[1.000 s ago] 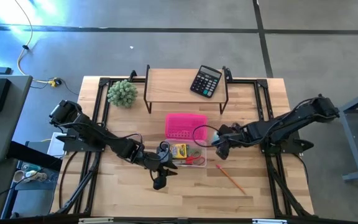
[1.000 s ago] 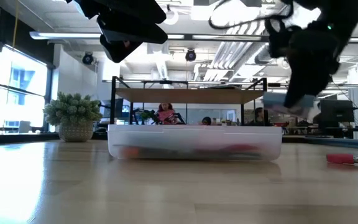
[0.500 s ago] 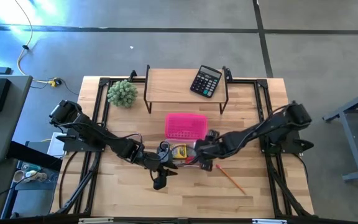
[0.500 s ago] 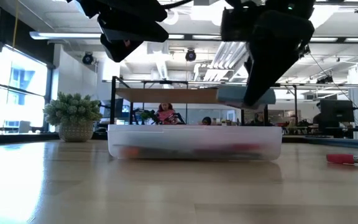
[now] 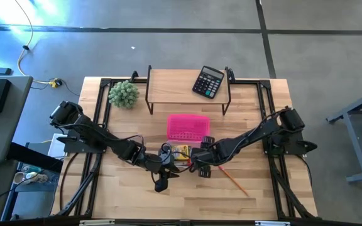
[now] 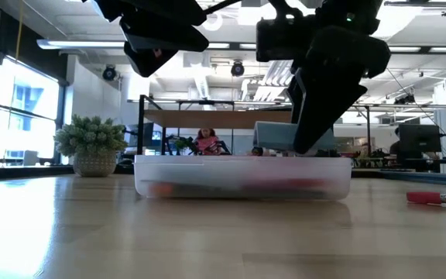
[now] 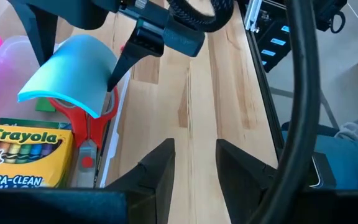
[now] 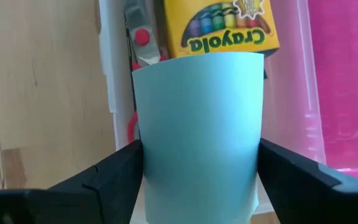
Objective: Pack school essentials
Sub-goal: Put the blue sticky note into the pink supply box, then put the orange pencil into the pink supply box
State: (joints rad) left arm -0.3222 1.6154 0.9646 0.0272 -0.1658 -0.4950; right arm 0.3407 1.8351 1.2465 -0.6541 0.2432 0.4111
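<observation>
The light-blue notepad [image 8: 197, 130] is over the scissors inside the container's rim in the right wrist view, so my right gripper should open its fingers.
My right gripper [image 5: 201, 167] is shut on the light-blue notepad [image 8: 197, 130] and holds it just above the clear container [image 6: 242, 178]. The notepad also shows in the left wrist view [image 7: 67, 68]. In the container lie the yellow crayon box [image 8: 219, 25] and the red-handled scissors [image 7: 92, 127], with a small green piece [image 7: 42, 104] beside them. The orange pencil [image 5: 233, 179] lies flat on the table, right of the container. My left gripper [image 7: 194, 165] is open and hovers near the container's near edge, touching nothing. I see no wooden stick. My right gripper pinches the notepad between its two fingers [image 8: 114, 177], one on each side edge [image 8: 140, 143]. The pad is bowed into an arch between them. The fingers come slanting down from the table's right. The pad is lifted clear, over the scissors and the crayon box.
A pink lid [image 5: 188, 127] lies just beyond the container. A black calculator [image 5: 207, 81] sits on the wooden shelf [image 5: 168, 81] at the far edge, and a fuzzy green plant [image 5: 124, 94] stands far left. Bare table lies along the near edge.
My right gripper has carried the notepad toward the table's left and near edge, from right of the container to over it. It has also lowered the pad close to the container's rim. My left arm has kept still.
</observation>
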